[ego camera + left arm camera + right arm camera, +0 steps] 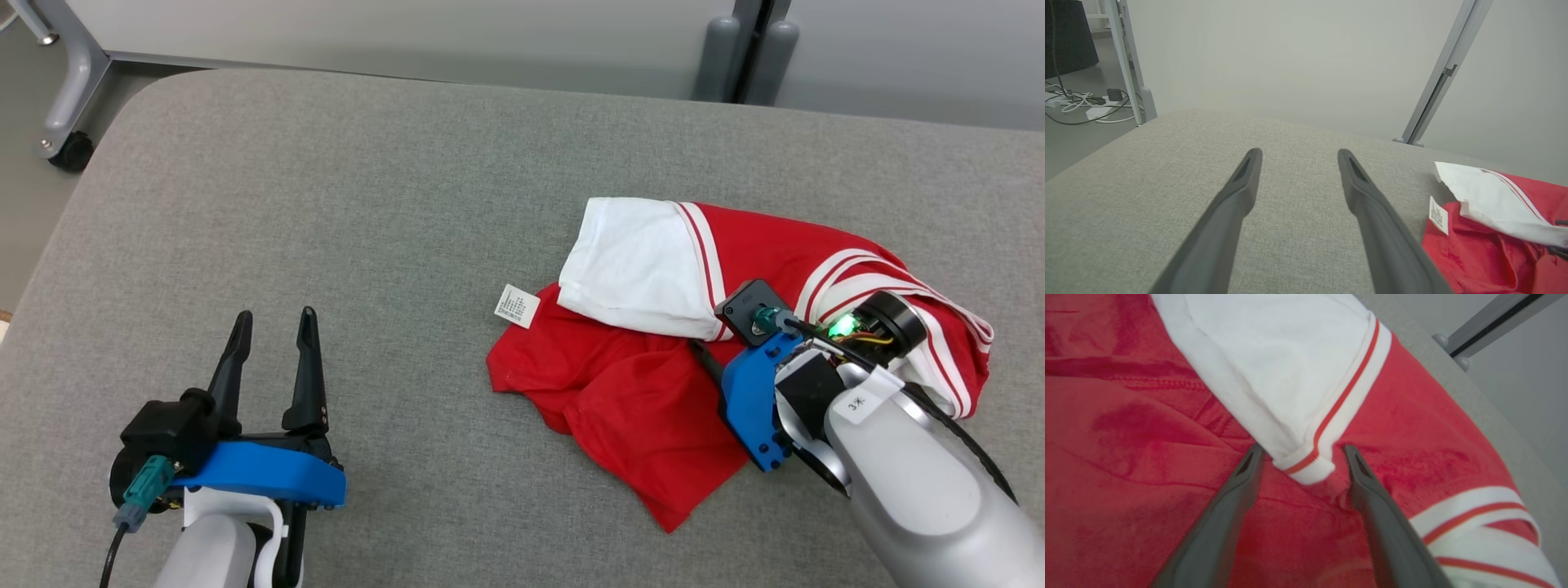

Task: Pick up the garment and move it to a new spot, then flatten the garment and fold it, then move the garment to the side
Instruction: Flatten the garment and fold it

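I should next grab the white sleeve [1265, 367] by its striped edge [1309, 463] with my right gripper, and then my right gripper should pull the sleeve back toward my base to spread the garment open.
A crumpled red garment [645, 400] with a white, striped sleeve [637, 269] lies on the right half of the grey table [367, 204]; its white label [517, 305] sticks out at its left edge. My right gripper [1300, 451] is down on the garment and open, its fingers either side of the sleeve's cuff [1306, 469], with red cloth beneath. In the head view my right wrist [767, 392] covers most of those fingers. My left gripper [273, 314] hovers open over bare table at the lower left, well clear of the garment [1486, 245].
The table's far edge and rounded left corner lie ahead. Beyond it stand a wheeled frame leg [61, 122] and grey posts [747, 57] against pale panels. Cables and plugs [1086, 106] lie on the floor off the table's left side.
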`<state>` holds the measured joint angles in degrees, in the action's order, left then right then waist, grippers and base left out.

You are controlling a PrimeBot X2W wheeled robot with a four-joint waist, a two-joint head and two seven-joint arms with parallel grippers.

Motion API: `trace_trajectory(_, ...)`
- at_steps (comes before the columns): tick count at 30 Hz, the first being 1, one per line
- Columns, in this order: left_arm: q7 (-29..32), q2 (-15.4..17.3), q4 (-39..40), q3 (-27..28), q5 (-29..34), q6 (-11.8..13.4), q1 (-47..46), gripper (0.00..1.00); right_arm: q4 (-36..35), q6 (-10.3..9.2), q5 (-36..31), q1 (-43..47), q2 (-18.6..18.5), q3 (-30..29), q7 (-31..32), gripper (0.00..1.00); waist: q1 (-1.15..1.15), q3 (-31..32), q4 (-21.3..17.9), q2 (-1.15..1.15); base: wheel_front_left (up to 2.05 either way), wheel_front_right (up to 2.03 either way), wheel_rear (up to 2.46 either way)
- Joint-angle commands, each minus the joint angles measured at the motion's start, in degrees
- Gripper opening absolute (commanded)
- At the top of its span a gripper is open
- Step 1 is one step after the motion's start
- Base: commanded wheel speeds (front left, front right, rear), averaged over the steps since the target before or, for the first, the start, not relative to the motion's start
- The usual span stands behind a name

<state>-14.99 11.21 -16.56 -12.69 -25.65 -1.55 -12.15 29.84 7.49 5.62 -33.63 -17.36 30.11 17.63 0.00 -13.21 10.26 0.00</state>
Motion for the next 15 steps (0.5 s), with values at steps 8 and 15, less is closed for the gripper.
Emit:
trace_trajectory(8,-0.27,-0.55,-1.01,1.7,1.67,-0.84,-0.59,1.0,1.48,0.01,3.64,-1.19,1.19,-3.1,-6.25,0.0,0.0,1.11,-1.49,0.0,0.0,0.0,0.0)
trace_trajectory(15,-0.26,0.34,-1.07,3.8,1.76,-0.6,2.3,1.0,-13.15,0.01,9.85,11.52,2.63,-13.16,-9.74,0.0,0.0,5.12,-6.06,0.0,0.0,0.0,0.0)
